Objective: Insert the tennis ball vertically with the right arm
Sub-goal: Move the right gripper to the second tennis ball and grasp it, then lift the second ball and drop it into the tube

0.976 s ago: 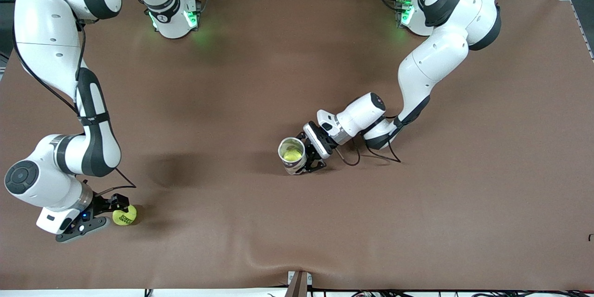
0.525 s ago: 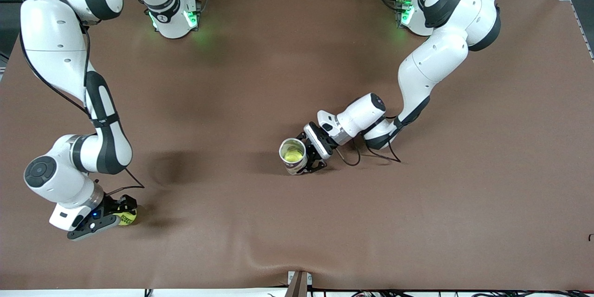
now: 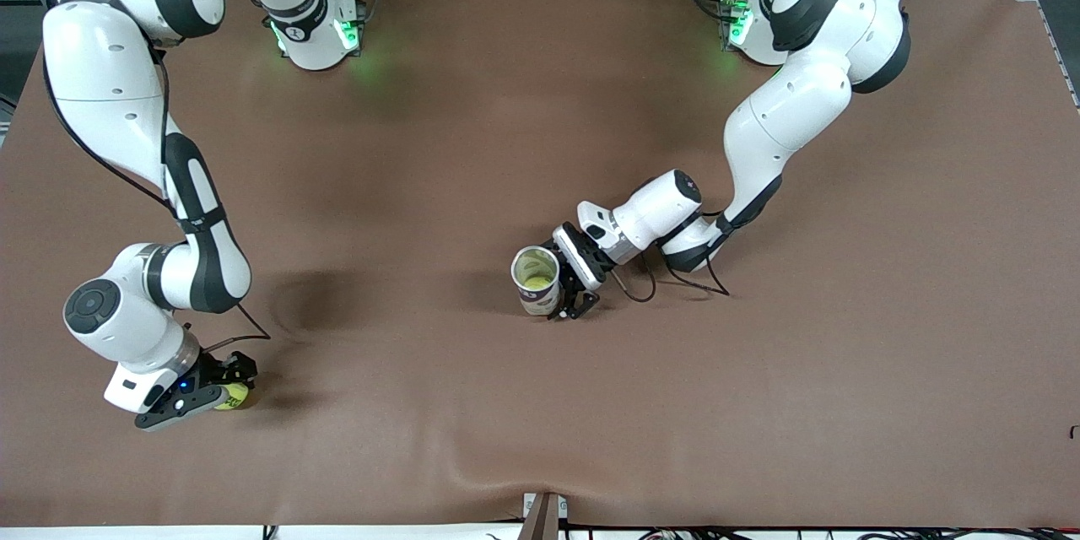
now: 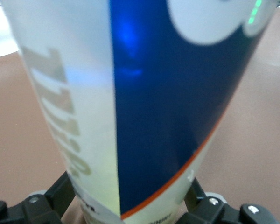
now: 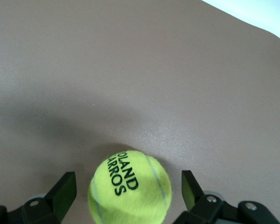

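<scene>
The robot's fingers are on both sides of the tennis ball (image 5: 129, 187), level with its black print (image 5: 122, 174), so they would hold the ball if they closed now. The right gripper needs to close on it now.
A yellow-green tennis ball (image 3: 234, 396) printed "ROLAND GARROS" lies on the brown table near the front edge, at the right arm's end. My right gripper (image 3: 224, 386) is low over it, open, with a finger on each side of the ball (image 5: 129, 187) and a gap at both. My right gripper (image 5: 127, 186) does not touch the ball. My left gripper (image 3: 554, 283) is shut on a white and blue ball can (image 3: 535, 277) at mid-table, its open mouth up and showing yellow inside. The can (image 4: 130, 93) fills the left wrist view between my left gripper's (image 4: 127, 191) fingers.
The brown table cover (image 3: 523, 126) has a ridge near the front edge (image 3: 472, 472). A black cable (image 3: 675, 283) loops on the table by the left wrist. Both arm bases with green lights stand along the table's back edge.
My right arm has moved toward the ball, so the ball now sits between its fingers instead of past their tips. My left gripper has tipped the can slightly more upright.
</scene>
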Tool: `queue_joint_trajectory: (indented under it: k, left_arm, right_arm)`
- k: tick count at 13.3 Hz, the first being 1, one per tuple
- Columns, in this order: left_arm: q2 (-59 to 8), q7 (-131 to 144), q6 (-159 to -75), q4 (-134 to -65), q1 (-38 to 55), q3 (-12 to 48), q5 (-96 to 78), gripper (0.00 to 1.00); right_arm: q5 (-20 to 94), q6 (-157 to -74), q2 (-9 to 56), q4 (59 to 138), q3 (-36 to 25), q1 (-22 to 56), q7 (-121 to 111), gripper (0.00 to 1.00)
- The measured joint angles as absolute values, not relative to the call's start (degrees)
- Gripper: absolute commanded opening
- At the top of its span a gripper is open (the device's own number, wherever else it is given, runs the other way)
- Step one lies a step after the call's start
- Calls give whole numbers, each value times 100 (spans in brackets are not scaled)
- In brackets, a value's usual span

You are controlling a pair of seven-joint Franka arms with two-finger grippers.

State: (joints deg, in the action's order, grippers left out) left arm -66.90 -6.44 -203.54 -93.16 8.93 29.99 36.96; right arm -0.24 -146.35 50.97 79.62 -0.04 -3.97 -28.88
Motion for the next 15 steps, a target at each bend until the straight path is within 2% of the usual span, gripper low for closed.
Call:
queue_joint_trajectory:
  k: [2,3,4,12,15]
  left_arm:
    - [-6690,-644,-20354,-9314,892,2999,3696,100]
    - [-6690,-644,-20354,-9314,891,2999,3696,100]
    - [-6690,-644,-20354,-9314,889,2998,3696,100]
    - [-6690,-644,-20354,-9320,842,2996,3760,100]
    - [-6692,-644,-20354,-9328,794,2992,3891,100]
  right_arm:
    - [-24,-14639,5097,7969,-11,-402,-2888,66]
    - [-24,-14641,5097,7973,-15,-405,-2888,58]
    - [-24,-14653,5095,7973,-16,-407,-2888,54]
    - [-19,-14647,5070,7951,-5,-406,-2819,54]
    - [-16,-13974,4788,7850,83,-331,-2371,54]
